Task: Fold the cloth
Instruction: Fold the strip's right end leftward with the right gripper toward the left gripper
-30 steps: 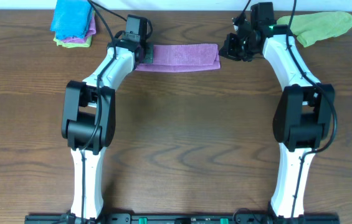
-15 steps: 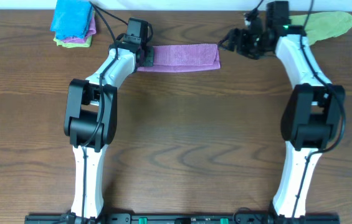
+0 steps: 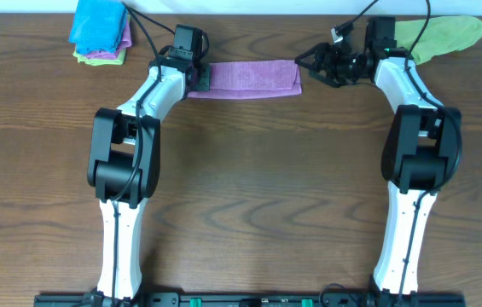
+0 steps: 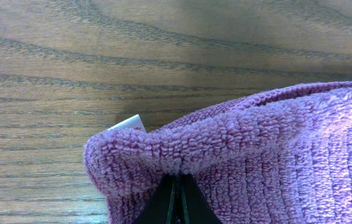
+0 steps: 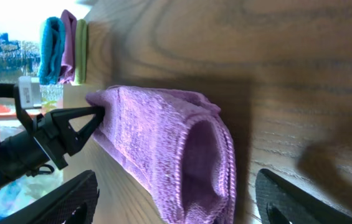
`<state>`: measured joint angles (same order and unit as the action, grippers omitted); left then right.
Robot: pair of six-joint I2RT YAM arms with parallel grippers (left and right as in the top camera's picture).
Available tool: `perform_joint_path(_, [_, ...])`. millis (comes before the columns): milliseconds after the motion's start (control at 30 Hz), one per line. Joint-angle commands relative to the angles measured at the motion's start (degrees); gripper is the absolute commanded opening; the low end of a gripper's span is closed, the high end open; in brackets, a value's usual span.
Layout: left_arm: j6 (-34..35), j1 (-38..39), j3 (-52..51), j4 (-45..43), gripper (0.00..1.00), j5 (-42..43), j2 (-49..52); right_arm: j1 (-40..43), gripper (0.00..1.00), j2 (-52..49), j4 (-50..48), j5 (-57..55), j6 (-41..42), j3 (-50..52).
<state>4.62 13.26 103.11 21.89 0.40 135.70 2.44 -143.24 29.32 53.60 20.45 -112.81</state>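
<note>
The purple cloth's looped end (image 3: 297,78) (image 5: 203,160) is opposite the tag, so I need to grab the cloth there with my right gripper next and fold it across onto the tagged end.
The purple cloth (image 3: 245,78) lies folded into a long narrow strip at the back of the table. My left gripper (image 3: 198,78) is shut on its left end. In the left wrist view the closed fingertips (image 4: 177,186) pinch the bunched edge of the cloth (image 4: 263,149), and a small white tag (image 4: 129,123) pokes out beside it. My right gripper (image 3: 306,66) stands open just off the strip's right end. In the right wrist view its two fingers (image 5: 63,199) are spread wide, and the looped end of the cloth (image 5: 163,137) lies between them, not gripped.
A stack of blue, purple and green cloths (image 3: 100,32) sits at the back left corner. A lime-green cloth (image 3: 441,36) lies at the back right, behind my right arm. The table's back edge runs close behind the purple strip.
My right gripper has opened. Its arm swung right and back, then turned to face the strip's right end. The left gripper and the cloth have not moved.
</note>
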Motion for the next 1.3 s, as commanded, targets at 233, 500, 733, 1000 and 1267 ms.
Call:
perform_joint_path(233, [-0.35,-0.04,-0.09,1.46,0.06,1.14,2.78,-1.09,0.82,-2.23,0.28,1.73,1.44,-0.85])
perform_joint_path(500, [-0.35,-0.04,-0.09,1.46,0.06,1.20,2.78,-2.82,0.80,-4.72,0.07,0.57,2.27,-0.85])
perform_joint_path(733, [-0.35,-0.04,-0.09,1.44,0.06,2.45,2.78,-4.02,0.55,-4.79,-0.42,0.17,2.38,-0.85])
perform_joint_path(1000, [-0.33,-0.04,-0.04,1.40,0.06,4.33,1.90,-3.89,0.01,-4.74,-1.49,1.14,4.85,-0.87])
perform_joint_path(1267, [0.11,-0.48,1.42,1.49,0.06,4.33,-10.01,-1.99,0.01,-1.20,1.09,3.17,4.13,-0.94])
